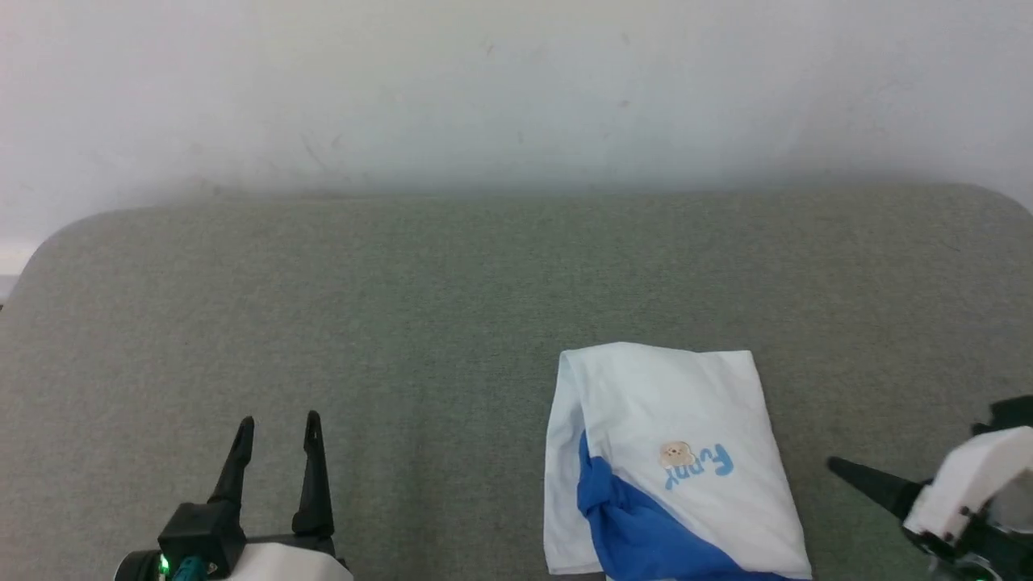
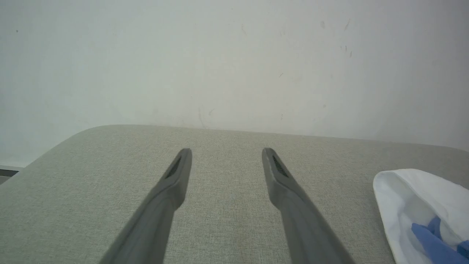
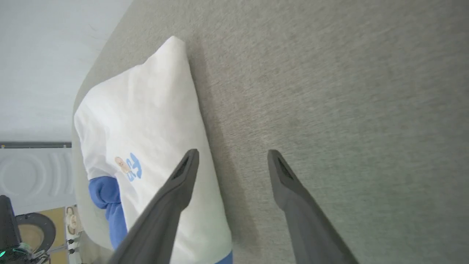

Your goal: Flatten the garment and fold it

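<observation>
My right gripper grabs the white fabric by its folded side edge (image 1: 775,451) beside the blue print (image 1: 699,465) next, to drag the folded garment aside to the right edge of the table.
The garment (image 1: 686,403) lies as a folded white bundle near the front edge of the table, right of centre, with a blue sleeve (image 1: 637,524) bunched on its lower left and a small blue print on top. My left gripper (image 1: 279,421) stands open at the lower left, well left of the garment, fingers pointing away from me. In the left wrist view the left gripper (image 2: 226,151) is empty and the garment (image 2: 410,198) sits at the right edge. My right gripper (image 1: 839,466) points leftward at the garment's right side, a short gap away. It is open (image 3: 233,151) over bare table beside the garment (image 3: 146,121).
A grey-green fabric tabletop (image 1: 403,307) with rounded far corners runs up to a white wall (image 1: 516,89). Bare surface stretches behind and to the left of the garment. Past the table's edge, the right wrist view shows floor and a dark round object (image 3: 33,231).
</observation>
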Controlling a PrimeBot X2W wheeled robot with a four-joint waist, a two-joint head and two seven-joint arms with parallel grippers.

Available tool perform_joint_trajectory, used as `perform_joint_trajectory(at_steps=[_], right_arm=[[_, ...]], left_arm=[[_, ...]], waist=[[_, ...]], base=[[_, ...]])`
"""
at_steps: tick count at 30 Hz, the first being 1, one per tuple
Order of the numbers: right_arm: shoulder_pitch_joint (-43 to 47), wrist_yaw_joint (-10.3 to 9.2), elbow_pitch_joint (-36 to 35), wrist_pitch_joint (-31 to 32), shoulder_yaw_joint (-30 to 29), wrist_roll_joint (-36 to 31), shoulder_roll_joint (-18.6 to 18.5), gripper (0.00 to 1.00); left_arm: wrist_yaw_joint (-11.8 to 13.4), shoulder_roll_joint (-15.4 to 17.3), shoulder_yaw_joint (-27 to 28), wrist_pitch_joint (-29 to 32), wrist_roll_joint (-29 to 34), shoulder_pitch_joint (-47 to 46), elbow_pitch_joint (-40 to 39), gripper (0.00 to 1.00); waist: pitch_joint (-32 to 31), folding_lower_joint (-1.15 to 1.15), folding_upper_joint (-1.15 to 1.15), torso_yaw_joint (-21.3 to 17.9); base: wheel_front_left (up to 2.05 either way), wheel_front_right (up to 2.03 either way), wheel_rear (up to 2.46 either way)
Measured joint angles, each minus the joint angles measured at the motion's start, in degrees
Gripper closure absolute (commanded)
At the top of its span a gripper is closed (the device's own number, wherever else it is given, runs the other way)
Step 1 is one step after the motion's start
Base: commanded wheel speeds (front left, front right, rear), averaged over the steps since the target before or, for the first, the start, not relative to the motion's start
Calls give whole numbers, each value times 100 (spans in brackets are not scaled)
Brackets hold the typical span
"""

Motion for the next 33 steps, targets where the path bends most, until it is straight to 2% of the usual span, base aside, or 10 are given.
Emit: perform_joint_trajectory(at_steps=[3,11,12,13,15,20,22,28,33], right_arm=[[-269,0,353,214,-10,289,303,0],[-720,2,1335,274,271,427,479,0],[-762,4,1422,274,313,420,466,8],[-800,9,1496,275,369,403,450,59],[-875,10,1619,272,446,389,405,100],[-905,8,1635,194,802,394,305,100],[-881,1,1407,-2,1195,249,157,100],[-861,2,422,-749,2757,-812,-722,100],[-890,1,131,-788,3409,-1444,-1369,100]], left_arm=[[0,-5,-10,0,-1,-56,-1,0],[-8,-19,-48,1,-27,-184,47,0],[-8,-20,-51,1,-33,-207,55,0],[-8,-21,-47,0,-46,-223,63,0],[-8,-26,-47,1,-76,-235,89,0],[-5,-43,-36,1,-85,-235,118,0],[-5,-53,-25,1,-82,-233,136,0],[-4,-59,23,1,-78,-192,123,0],[-5,-65,46,1,-74,-193,52,0]], waist=[[49,0,0,128],[232,0,0,428],[252,0,0,452],[272,0,0,472],[297,0,0,504],[251,0,0,463],[208,1,0,407],[105,0,0,118],[91,0,0,-260]], base=[[0,0,0],[0,0,0],[0,0,0],[0,0,0],[0,0,0],[0,0,0],[0,0,0],[0,0,0],[0,0,0]])
